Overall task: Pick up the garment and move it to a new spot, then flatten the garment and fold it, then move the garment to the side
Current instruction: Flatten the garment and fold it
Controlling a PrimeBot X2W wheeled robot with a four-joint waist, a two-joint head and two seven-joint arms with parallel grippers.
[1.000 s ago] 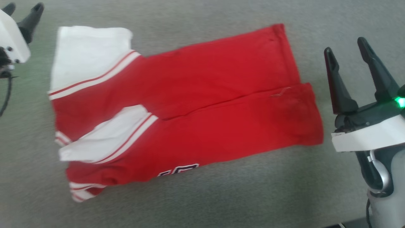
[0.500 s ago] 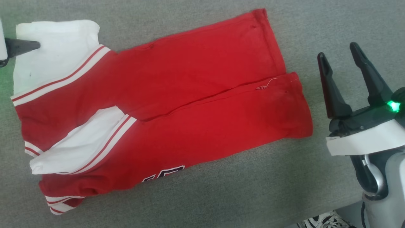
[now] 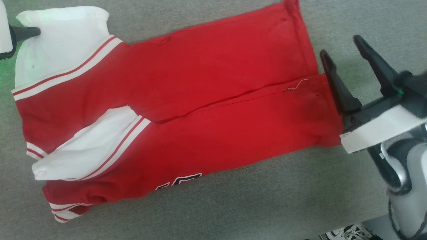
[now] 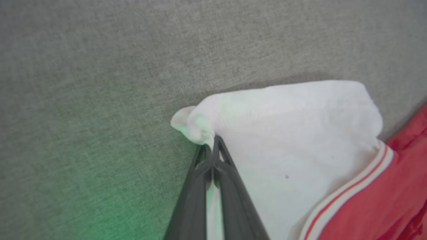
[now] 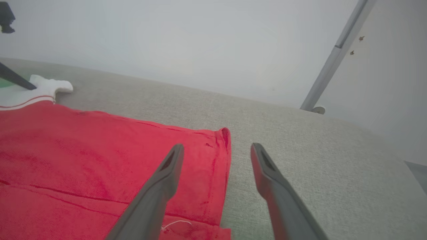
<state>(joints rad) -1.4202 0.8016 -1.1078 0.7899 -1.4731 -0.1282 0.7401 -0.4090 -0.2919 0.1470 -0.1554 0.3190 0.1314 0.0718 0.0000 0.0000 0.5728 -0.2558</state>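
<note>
I will grab the jersey by its red hem corner (image 3: 323, 78) (image 5: 225, 232) with my right gripper next. Then I can fold the jersey's red body over toward the white sleeves.
The garment (image 3: 213, 100), a red jersey with white sleeves and striped trim, lies folded lengthwise on the grey fabric surface, a strip of black lettering showing at its near edge. My left gripper (image 3: 36, 32) is shut on the far corner of the white sleeve (image 4: 300, 133); in the left wrist view the gripper (image 4: 213, 139) pinches a bunched tip of that cloth. My right gripper (image 3: 340, 45) hovers open at the hem on the right. In the right wrist view this gripper (image 5: 217, 146) straddles the hem's edge of the garment (image 5: 100, 150), one finger over the red cloth.
The grey fabric surface (image 3: 267, 206) stretches around the garment on all sides. A sneaker (image 3: 347, 232) shows at the bottom right beside the surface's near edge. Beyond the far edge stand a pale wall and a slanting metal pole (image 5: 333, 63).
My left gripper has shut on the white sleeve corner. My right gripper has moved left to the hem. The head camera has shifted.
</note>
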